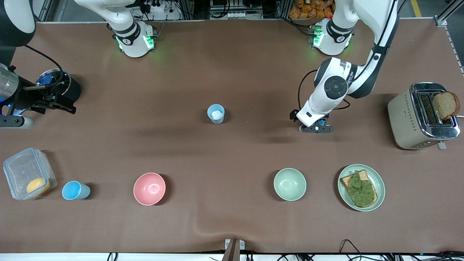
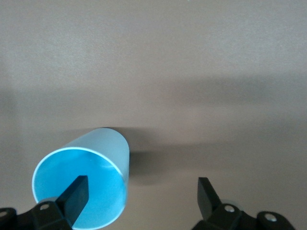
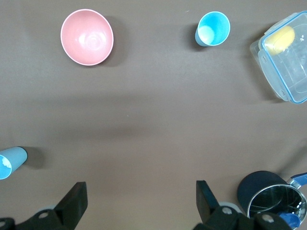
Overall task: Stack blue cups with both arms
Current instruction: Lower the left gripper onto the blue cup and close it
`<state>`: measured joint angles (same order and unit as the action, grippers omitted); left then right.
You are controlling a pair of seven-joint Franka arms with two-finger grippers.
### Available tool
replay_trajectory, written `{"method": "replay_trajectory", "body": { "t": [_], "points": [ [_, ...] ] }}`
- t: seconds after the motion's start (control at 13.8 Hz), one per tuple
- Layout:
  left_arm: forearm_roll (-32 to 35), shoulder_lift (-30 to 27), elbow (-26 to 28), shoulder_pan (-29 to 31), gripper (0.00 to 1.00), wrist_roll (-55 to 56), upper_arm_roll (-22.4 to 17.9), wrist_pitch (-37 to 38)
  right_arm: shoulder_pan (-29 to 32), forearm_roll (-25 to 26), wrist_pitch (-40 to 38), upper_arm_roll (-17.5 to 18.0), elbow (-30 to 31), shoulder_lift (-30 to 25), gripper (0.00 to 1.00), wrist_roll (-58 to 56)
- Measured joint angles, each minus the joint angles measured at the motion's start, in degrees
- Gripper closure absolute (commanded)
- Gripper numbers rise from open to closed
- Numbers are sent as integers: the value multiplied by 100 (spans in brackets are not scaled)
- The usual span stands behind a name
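My left gripper will grab this blue cup by its rim (image 2: pixel 113 164) next, to stack it into the blue cup with the white bit.
A paler blue cup (image 1: pixel 216 114) with a white bit inside stands mid-table; it also shows at the edge of the right wrist view (image 3: pixel 9 163). A brighter sky-blue cup (image 1: pixel 75 190) (image 3: pixel 212 28) stands nearer the front camera, between a clear container and the pink bowl. My left gripper (image 1: pixel 315 128) (image 2: pixel 141 184) hangs low over the table toward the left arm's end, open. In the left wrist view a blue cup (image 2: pixel 103 153) sits with one finger (image 2: pixel 76 191) over its mouth, its rim between the open jaws; which cup it is I cannot tell. My right gripper (image 1: pixel 59 105) (image 3: pixel 141 184) is open and empty beside a black pot.
A black pot (image 1: pixel 61 85) (image 3: pixel 268 196) sits at the right arm's end. A clear container (image 1: pixel 29 177) holds something yellow. A pink bowl (image 1: pixel 149 188), a pale green bowl (image 1: pixel 289 184) and a plate (image 1: pixel 378 181) with green-topped toast line the front. A toaster (image 1: pixel 413 119) holds bread.
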<state>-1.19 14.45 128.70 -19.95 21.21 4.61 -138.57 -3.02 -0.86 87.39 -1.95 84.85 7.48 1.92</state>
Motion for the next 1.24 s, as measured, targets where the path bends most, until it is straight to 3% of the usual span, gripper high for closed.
{"method": "replay_trajectory", "body": {
  "t": [0.07,0.15,0.22,0.29,0.51,0.8,1.24],
  "points": [
    [0,0,1,-7,25,0,0,-3,0,0,0,0,0,0,0,0],
    [0,0,5,-6,32,0,-1,-7,0,0,0,2,1,0,0,0],
    [0,0,9,-3,49,0,-4,-16,0,0,0,5,2,0,0,0],
    [0,0,16,2,51,0,-7,-24,0,0,0,8,2,0,0,0],
    [0,0,38,27,84,-33,-15,-35,0,0,0,10,3,0,0,0],
    [0,0,51,61,100,-112,-24,-55,0,0,0,11,5,0,0,0],
    [19,-137,-12,89,100,-117,-42,-38,0,-3,6,24,7,0,0,-1]
  ]
}}
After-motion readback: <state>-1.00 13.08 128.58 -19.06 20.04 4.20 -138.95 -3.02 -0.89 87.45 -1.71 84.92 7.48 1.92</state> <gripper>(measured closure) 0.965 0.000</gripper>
